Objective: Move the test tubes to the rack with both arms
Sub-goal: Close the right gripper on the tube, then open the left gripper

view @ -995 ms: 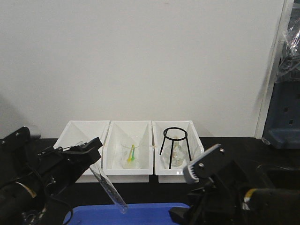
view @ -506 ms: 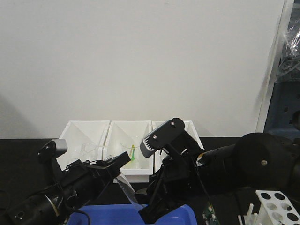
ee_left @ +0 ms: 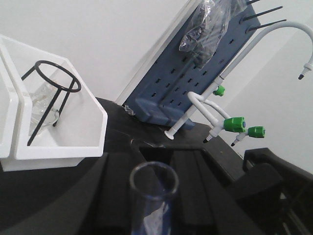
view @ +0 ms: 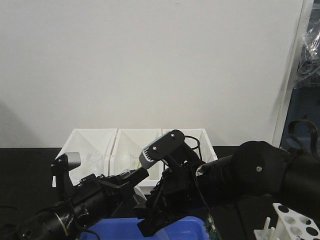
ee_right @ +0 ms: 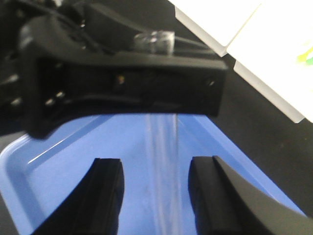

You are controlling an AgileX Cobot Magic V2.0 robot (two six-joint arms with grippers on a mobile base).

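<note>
I should next grip the test tube by its closed-end half [ee_right: 166, 196] with my right gripper, to carry it to the white rack.
My left gripper [ee_left: 154, 166] is shut on a clear test tube [ee_left: 153, 178], whose open mouth points at the left wrist camera. In the right wrist view the tube [ee_right: 164, 161] hangs down from the left gripper's black body [ee_right: 122, 83] over the blue tray. My right gripper [ee_right: 156, 164] is open, with one finger on each side of the tube and not touching it. In the front view the left gripper [view: 137, 176] and right gripper [view: 147, 225] meet at the bottom centre, and the tube is hidden between them. The white rack [view: 295, 222] stands at the bottom right.
A blue tray [view: 120, 233] lies under both grippers. Three white bins [view: 90, 142] line the back; the right one holds a black ring stand [ee_left: 51, 78] and glassware. A blue pegboard [ee_left: 195, 78] and taps with green valves [ee_left: 234, 122] stand at the right.
The right arm has swung in from the right to the centre, and its open fingers now straddle the tube. The left gripper has carried the tube rightwards and lower. The rack has come into view.
</note>
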